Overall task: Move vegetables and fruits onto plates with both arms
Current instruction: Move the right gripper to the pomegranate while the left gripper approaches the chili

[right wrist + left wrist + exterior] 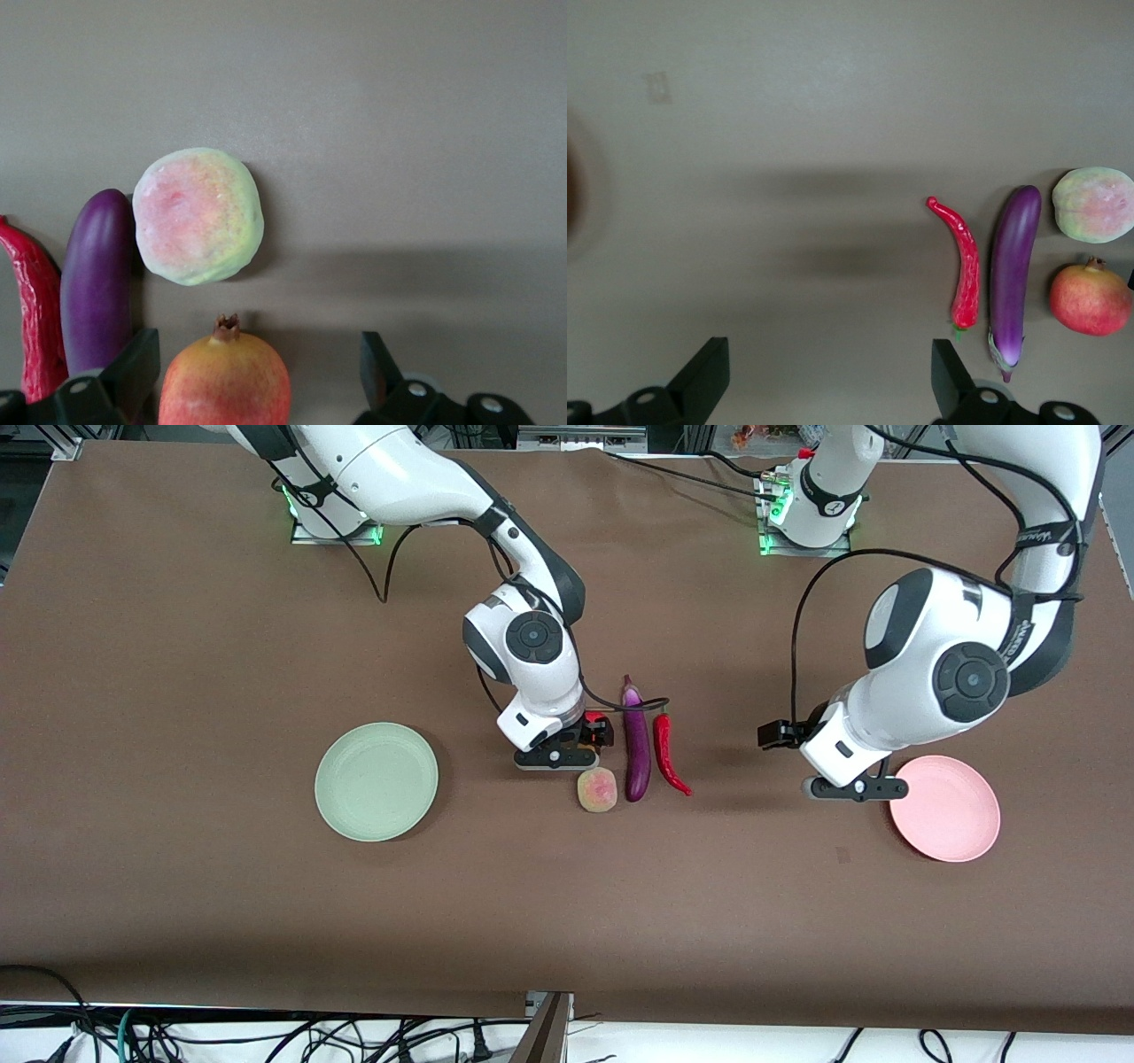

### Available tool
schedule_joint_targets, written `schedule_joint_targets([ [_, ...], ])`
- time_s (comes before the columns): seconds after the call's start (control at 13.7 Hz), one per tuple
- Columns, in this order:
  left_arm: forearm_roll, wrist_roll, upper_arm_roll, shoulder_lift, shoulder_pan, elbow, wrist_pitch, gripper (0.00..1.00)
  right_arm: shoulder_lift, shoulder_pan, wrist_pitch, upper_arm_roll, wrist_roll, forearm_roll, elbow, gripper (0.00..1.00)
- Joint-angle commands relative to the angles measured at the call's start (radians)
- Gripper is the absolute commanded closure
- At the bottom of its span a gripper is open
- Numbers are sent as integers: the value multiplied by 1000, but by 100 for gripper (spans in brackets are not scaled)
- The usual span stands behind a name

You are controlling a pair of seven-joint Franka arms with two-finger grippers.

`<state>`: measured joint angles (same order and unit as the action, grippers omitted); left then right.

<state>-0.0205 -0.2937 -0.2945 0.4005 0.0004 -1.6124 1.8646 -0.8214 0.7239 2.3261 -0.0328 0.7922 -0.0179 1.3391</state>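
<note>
My right gripper needs to transfer the pomegranate to the green plate next, so it should grip the pomegranate by its round body (224, 382) below the pomegranate's top.
The red-orange pomegranate (226, 381) lies between the open fingers of my right gripper (259, 345), untouched on at least one side. In the front view that gripper (558, 759) hangs low over it and only a red sliver of the pomegranate (593, 717) shows. The yellow-green fruit (598, 789) lies just nearer the camera. Beside them lie the purple eggplant (636, 744) and the red chili (666, 755). My left gripper (855, 788) is open and empty over bare table beside the pink plate (952, 815). The green plate (376, 781) lies toward the right arm's end.
The left wrist view shows the chili (966, 266), eggplant (1013, 270), yellow-green fruit (1094, 204) and pomegranate (1090, 298) in a row off to one side of my left gripper (828, 354). Brown cloth covers the table (177, 886).
</note>
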Motion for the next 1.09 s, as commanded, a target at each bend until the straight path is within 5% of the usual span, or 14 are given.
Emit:
schedule_joint_targets([
  [0.0, 13, -27, 2, 26, -28, 29, 8, 0, -33, 34, -16, 8, 64, -25, -32, 0],
  [0.8, 14, -77, 5, 51, -34, 28, 45, 0, -81, 60, -11, 8, 151, -20, -24, 1],
  [1.02, 14, -79, 5, 51, -34, 28, 45, 0, -77, 63, -14, 8, 151, -22, -21, 45],
])
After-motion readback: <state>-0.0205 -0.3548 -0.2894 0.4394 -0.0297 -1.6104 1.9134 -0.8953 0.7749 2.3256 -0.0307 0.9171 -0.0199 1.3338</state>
